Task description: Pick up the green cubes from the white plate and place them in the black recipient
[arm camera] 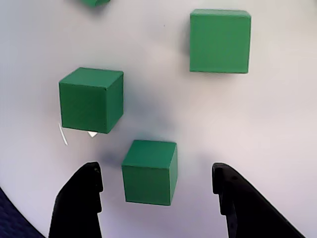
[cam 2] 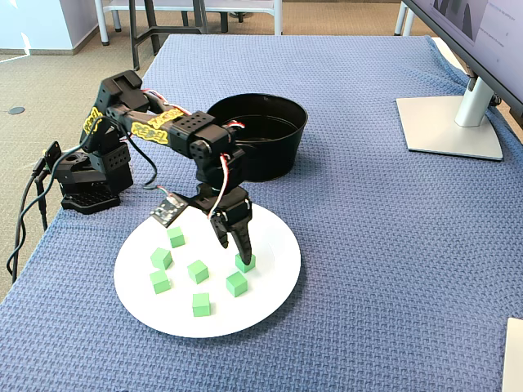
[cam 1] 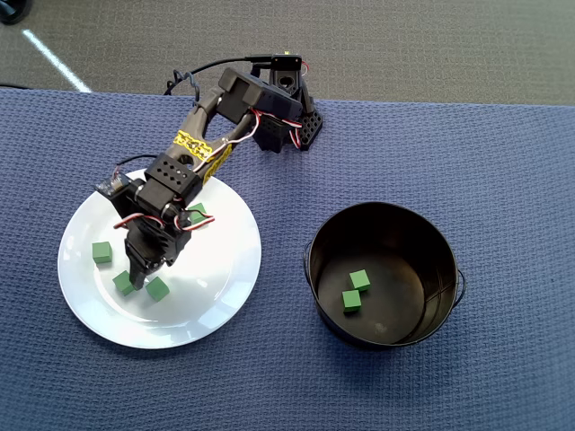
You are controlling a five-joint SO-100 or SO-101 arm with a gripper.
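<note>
Next, my gripper grabs the cube by its opposite sides, to move the green cube between its fingers from the white plate (cam 1: 216,287) into the black recipient.
Several green cubes lie on the white plate (cam 1: 216,287) (cam 2: 274,273). In the wrist view one cube (arm camera: 149,172) sits between the two black fingers (arm camera: 81,203), touching neither. Three more cubes (arm camera: 91,99) (arm camera: 220,40) lie further ahead on the plate (arm camera: 257,129). My gripper (arm camera: 154,168) (cam 1: 135,278) (cam 2: 239,255) is open and points down over the plate, low around that cube (cam 2: 245,262). The black recipient (cam 1: 395,229) (cam 2: 278,155) stands to the right of the plate in the overhead view. It holds two green cubes (cam 1: 359,279) (cam 1: 351,301).
A blue woven cloth (cam 1: 503,180) covers the table. The arm's base (cam 1: 292,121) (cam 2: 82,184) stands at the cloth's edge, with cables (cam 2: 24,220) hanging off it. A monitor stand (cam 2: 449,122) sits at the far right in the fixed view.
</note>
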